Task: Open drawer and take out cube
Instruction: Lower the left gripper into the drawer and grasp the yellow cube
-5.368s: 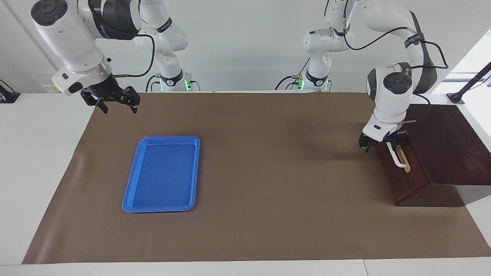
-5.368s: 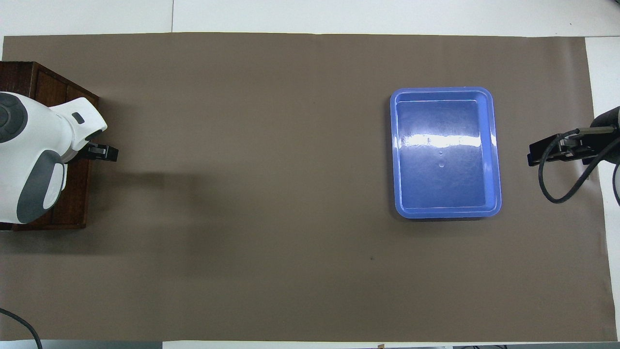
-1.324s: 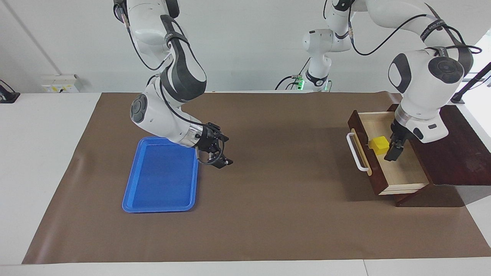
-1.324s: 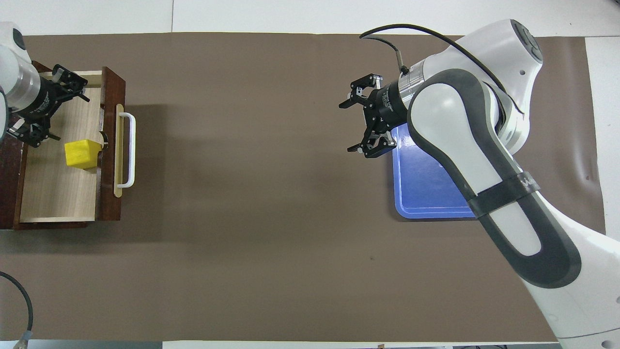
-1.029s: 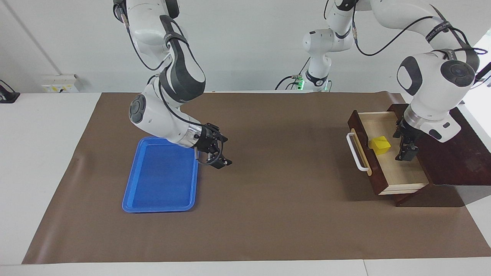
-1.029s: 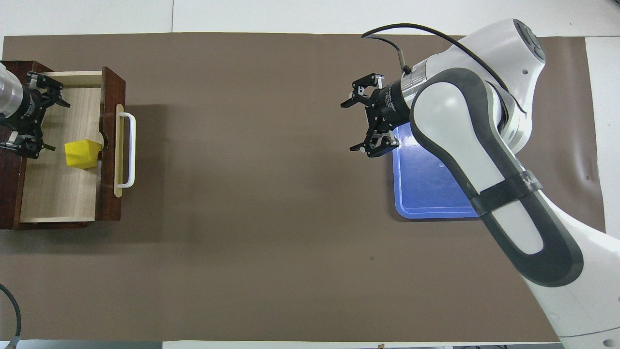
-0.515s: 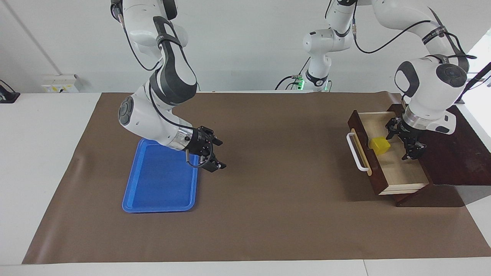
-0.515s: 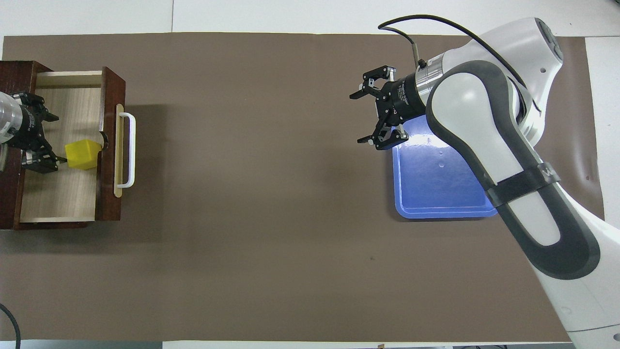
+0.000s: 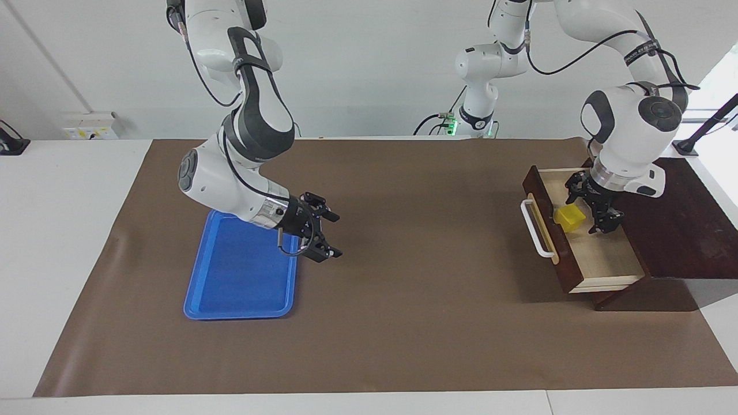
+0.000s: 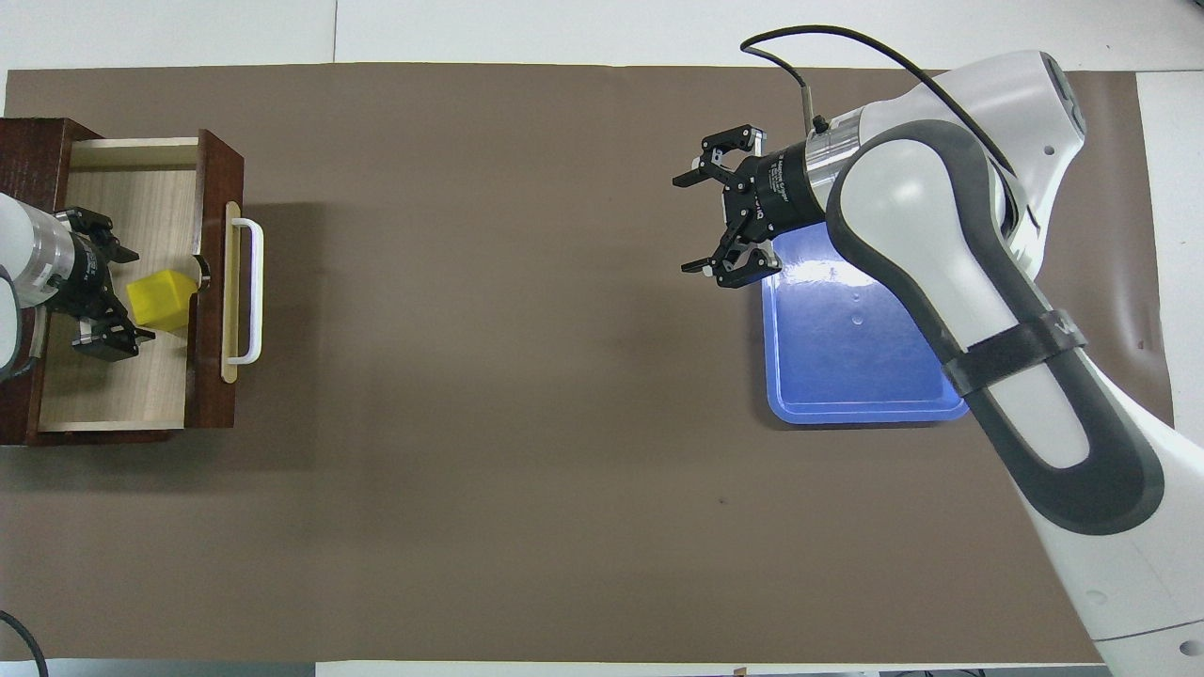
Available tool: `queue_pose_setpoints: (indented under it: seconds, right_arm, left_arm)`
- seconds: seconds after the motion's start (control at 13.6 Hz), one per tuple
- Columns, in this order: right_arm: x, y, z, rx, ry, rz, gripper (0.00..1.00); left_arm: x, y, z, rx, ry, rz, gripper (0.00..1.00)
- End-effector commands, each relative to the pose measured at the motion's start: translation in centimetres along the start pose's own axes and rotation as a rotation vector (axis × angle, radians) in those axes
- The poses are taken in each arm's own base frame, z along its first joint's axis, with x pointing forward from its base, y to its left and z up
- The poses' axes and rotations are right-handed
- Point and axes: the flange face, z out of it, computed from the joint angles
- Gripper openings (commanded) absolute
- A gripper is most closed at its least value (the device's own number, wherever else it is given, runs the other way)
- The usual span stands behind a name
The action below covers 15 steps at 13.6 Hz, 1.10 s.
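My left gripper is going to take the yellow cube out of the open drawer (image 10: 115,389), so it will grab the cube by its opposite sides next.
The dark wooden drawer (image 9: 605,259) stands pulled open at the left arm's end of the table, its white bar handle (image 9: 533,227) facing the table's middle. It also shows in the overhead view (image 10: 212,188). The yellow cube (image 9: 569,218) lies on the pale drawer floor just inside the front panel (image 10: 162,299). My left gripper (image 9: 583,212) is open and down in the drawer, one finger on each side of the cube's inner end (image 10: 136,293). I cannot tell whether it touches the cube. My right gripper (image 9: 328,233) (image 10: 689,224) is open and empty, high over the edge of the blue tray.
A flat blue tray (image 9: 242,271) lies toward the right arm's end of the table, partly under the right arm (image 10: 865,376). The dark wooden cabinet (image 9: 680,225) that houses the drawer fills the table corner. Brown mat (image 10: 489,376) covers the table.
The drawer, shut at first, now stands open. Over the last second the left gripper has turned beside the cube. The right gripper has moved far across and down since the start, to above the tray's edge.
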Motion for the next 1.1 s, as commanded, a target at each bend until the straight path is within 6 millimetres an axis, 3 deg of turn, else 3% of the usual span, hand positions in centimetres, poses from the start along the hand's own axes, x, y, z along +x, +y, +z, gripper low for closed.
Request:
queue_pose_setpoints:
  seconds: [0.0,0.37,0.44,0.51,0.59,0.74,0.88,1.03]
  right_arm:
    - [-0.3,0.6,0.4,-0.007,-0.023,0.027,1.0]
    - [-1.8,1.2,1.8,-0.03,-0.02,0.001,1.0]
    - [-1.9,1.2,1.9,-0.034,-0.02,0.0,1.0]
    - [-2.0,1.3,1.8,-0.033,-0.021,-0.003,1.0]
    - [-2.1,1.4,2.0,-0.038,-0.022,-0.004,1.0]
    - [-1.8,1.5,2.0,-0.038,-0.019,-0.001,1.0]
    - [-1.5,1.5,2.1,-0.037,-0.016,0.001,1.0]
    - [-1.0,1.6,2.0,-0.035,-0.013,-0.001,1.0]
  left_arm:
    - [-0.4,-1.7,0.2,0.007,-0.013,-0.011,1.0]
    - [-0.1,-1.5,0.1,0.0,-0.018,-0.061,1.0]
    - [-0.2,-1.5,0.1,-0.002,-0.018,-0.077,0.95]
    - [-0.2,-1.5,0.0,-0.006,-0.026,-0.102,0.79]
    - [0.0,-1.2,0.0,-0.014,-0.043,-0.147,0.56]
    - [0.2,-0.9,-0.1,-0.04,-0.056,-0.2,0.0]
    - [0.2,-0.6,-0.3,-0.044,-0.057,-0.191,0.0]
    - [-0.3,0.2,-2.1,-0.06,-0.059,-0.184,0.0]
